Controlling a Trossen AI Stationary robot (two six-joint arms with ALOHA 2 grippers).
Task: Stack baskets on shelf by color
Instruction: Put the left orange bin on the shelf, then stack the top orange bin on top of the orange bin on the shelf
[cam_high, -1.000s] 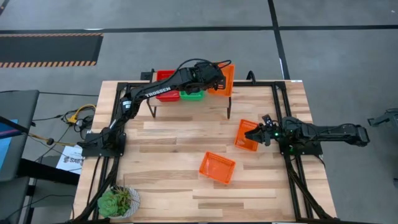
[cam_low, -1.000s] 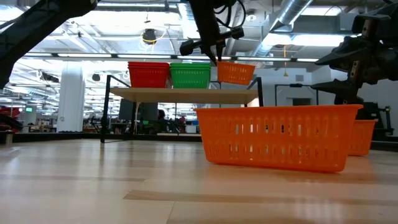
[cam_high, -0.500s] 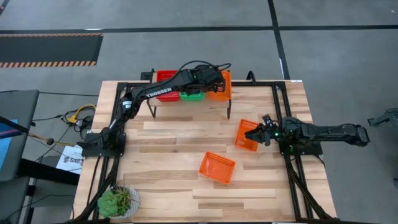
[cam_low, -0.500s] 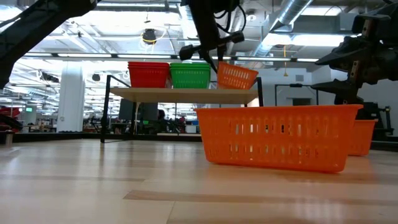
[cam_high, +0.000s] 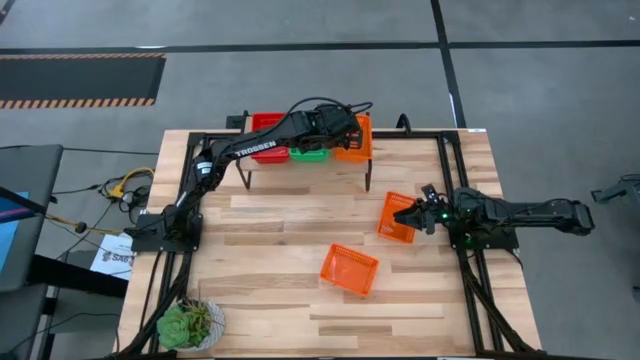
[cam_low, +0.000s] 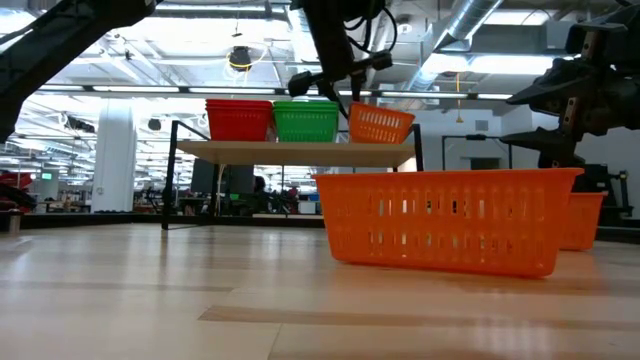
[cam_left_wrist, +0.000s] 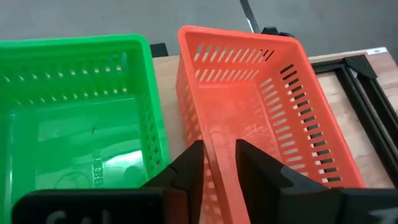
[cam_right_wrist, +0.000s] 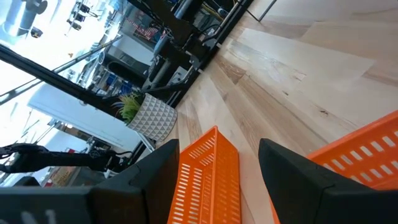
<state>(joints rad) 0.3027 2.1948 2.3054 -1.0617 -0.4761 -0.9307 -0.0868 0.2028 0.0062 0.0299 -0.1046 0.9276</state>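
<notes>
My right gripper pushes the second orange basket across the table toward my left arm next, to get it ready to stack with the orange basket on the shelf.
Red baskets (cam_high: 265, 124) and green baskets (cam_high: 308, 152) sit stacked on the shelf (cam_low: 295, 150), the red stack (cam_low: 239, 120) to the left of the green stack (cam_low: 305, 120). My left gripper (cam_high: 338, 128) is over the shelf's right part, opening at an orange basket (cam_high: 356, 138) that sits tilted (cam_low: 380, 123) beside the green stack. A second orange basket (cam_high: 397, 217) lies on the table at my open right gripper (cam_high: 413, 214). A third orange basket (cam_high: 349, 269) rests flat mid-table. My left gripper (cam_left_wrist: 217, 165) straddles the orange basket's long wall (cam_left_wrist: 208, 134) on the side next to the green basket (cam_left_wrist: 74, 112), one finger inside and one outside. The fingers come from above. The basket is tilted, its lower edge (cam_low: 372, 141) at the shelf top. My right gripper (cam_right_wrist: 217, 149) stands at the second basket's right edge; I cannot tell whether it touches.
A potted plant (cam_high: 190, 322) stands at the table's near left corner. Black frame rails run along the table's left and right sides (cam_high: 452, 170). Bare wood lies between the shelf and the mid-table basket.
My left gripper has moved a little toward the table's left and down, bringing the orange basket from hanging above the shelf's right end onto the shelf next to the green stack. The basket has stayed tilted. In the last half second little has moved.
</notes>
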